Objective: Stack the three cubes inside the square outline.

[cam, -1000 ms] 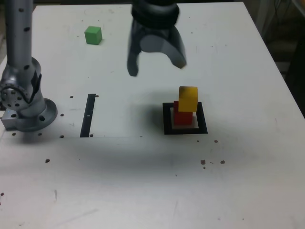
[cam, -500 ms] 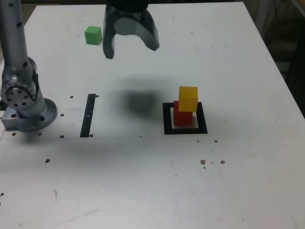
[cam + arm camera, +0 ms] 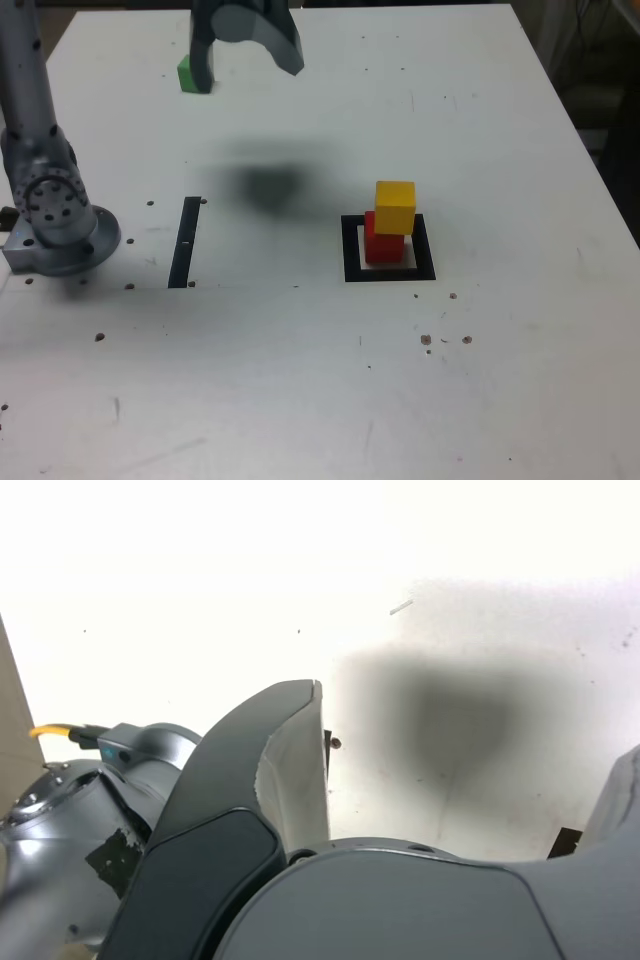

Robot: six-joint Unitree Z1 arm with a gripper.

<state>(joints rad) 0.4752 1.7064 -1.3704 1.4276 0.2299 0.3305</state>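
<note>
My gripper needs to grab the green cube by two opposite sides next, so that the cube can go on top of the stack in the square outline.
In the exterior view a yellow cube sits on a red cube inside the black square outline, right of centre. The green cube lies at the far left of the table, partly hidden behind one finger. My gripper hangs open high above the table, still well short of the green cube, nothing between its fingers. The wrist view shows one dark finger over bare white table with a shadow; no cube appears there.
The arm's grey base stands at the exterior view's left edge. A narrow black strip lies flat beside it. Small dark holes dot the white table.
The open gripper has travelled from above the stack toward the exterior view's far left, still on its way to the green cube. The cubes have not moved.
</note>
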